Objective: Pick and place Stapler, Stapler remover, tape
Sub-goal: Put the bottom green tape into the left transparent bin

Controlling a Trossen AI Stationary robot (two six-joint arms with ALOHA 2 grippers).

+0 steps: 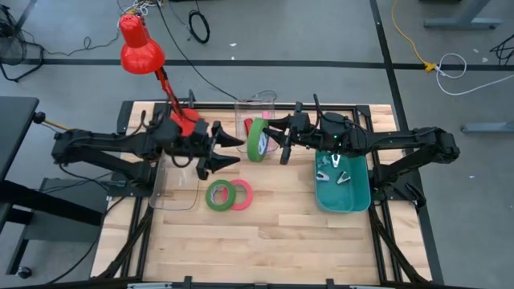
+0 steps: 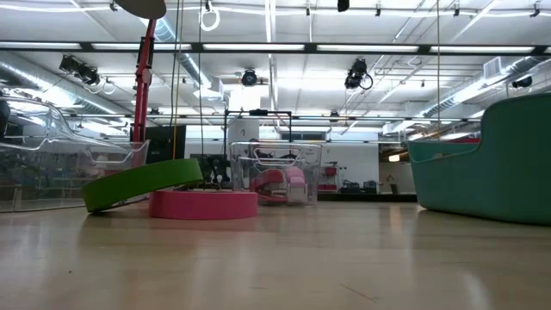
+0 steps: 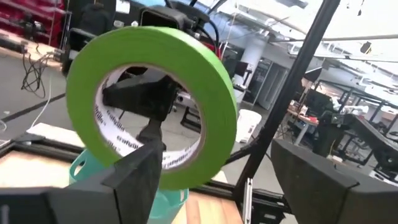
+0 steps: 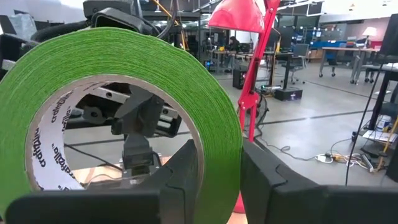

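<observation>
I need to place the green tape into the clear container, so first my left gripper needs to grab the tape by its side next.
My right gripper is shut on a green tape ring, held up on edge above the table's far middle. The ring fills the right wrist view. My left gripper is open just left of that ring, and its wrist view shows the ring ahead between its spread fingers. I see no touch. A second green ring lies on the table with one edge leaning on a pink-red ring. Both rings show in the low view. My right gripper pinches the ring's wall, with one finger inside the hollow and the other outside. The fingers come level from the table's right. The ring stands upright on edge, lifted clear of the table.
A teal bin with small items in it stands at the right, under my right arm. One clear container is at the left. Another, at the far middle, holds something red. A red lamp stands at the far left.
</observation>
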